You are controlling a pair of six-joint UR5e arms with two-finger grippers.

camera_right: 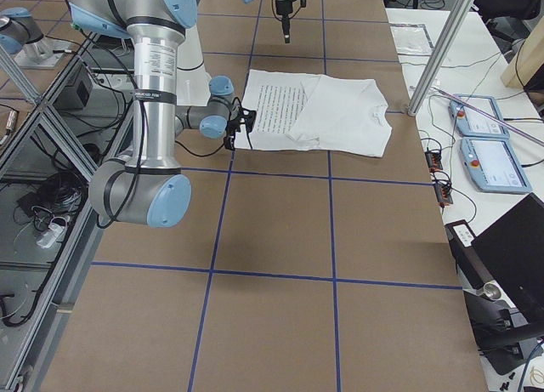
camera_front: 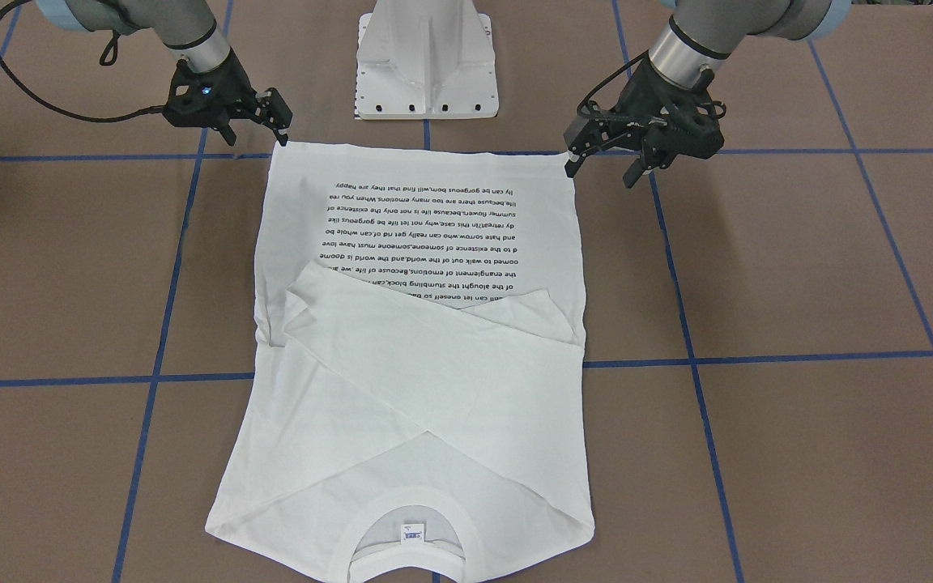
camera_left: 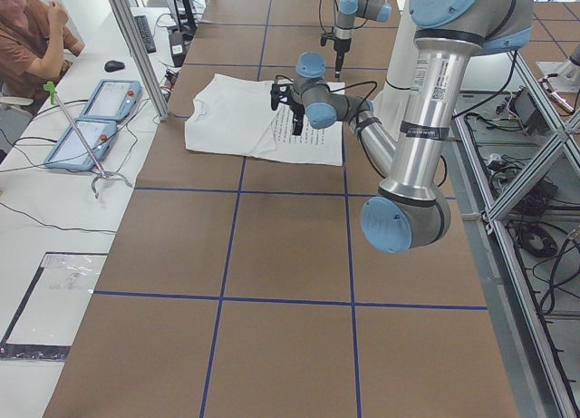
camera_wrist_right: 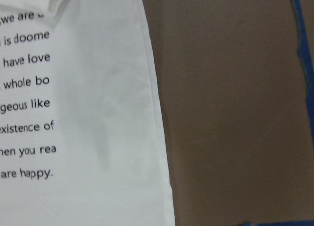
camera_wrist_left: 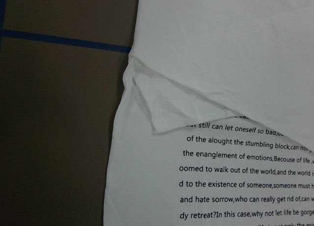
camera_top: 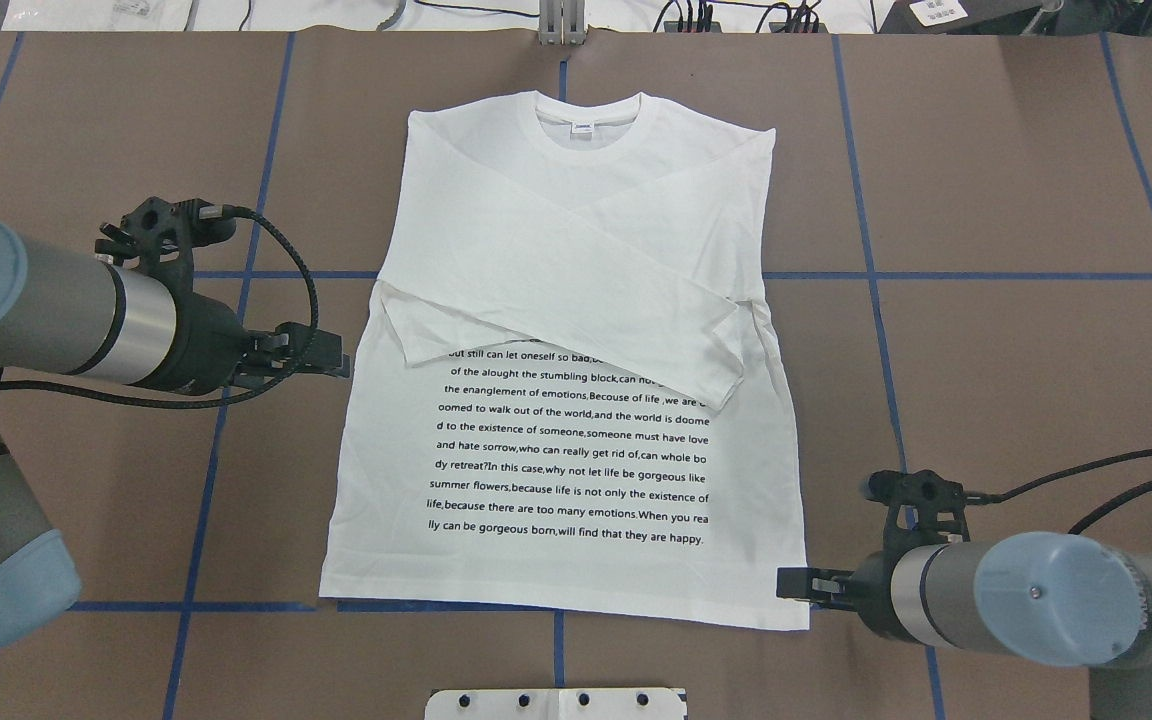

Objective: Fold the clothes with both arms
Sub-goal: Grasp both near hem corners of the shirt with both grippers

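The right gripper grabs the white shirt (camera_front: 434, 389) by its hem corner (camera_front: 563, 159) next, to fold the shirt over on itself.
The white long-sleeved shirt (camera_top: 576, 300) lies flat on the brown table, printed text up. Both sleeves are folded across its chest, and the collar (camera_top: 591, 110) is at the far side from the robot. My left gripper (camera_top: 321, 355) hangs open and empty beside the shirt's left edge, near the folded cuff (camera_wrist_left: 157, 123). In the front view the left gripper (camera_front: 602, 168) shows by the hem corner. My right gripper (camera_top: 794, 583) is open and empty at the right hem corner (camera_wrist_right: 167, 216). It also shows in the front view (camera_front: 256, 134).
The white metal pedestal (camera_front: 426, 65) stands just behind the hem. Blue tape lines (camera_top: 866, 275) cross the table. A side bench with two tablets (camera_left: 109, 101), an aluminium post (camera_left: 136, 46) and an operator (camera_left: 27, 37) lies beyond the collar end.
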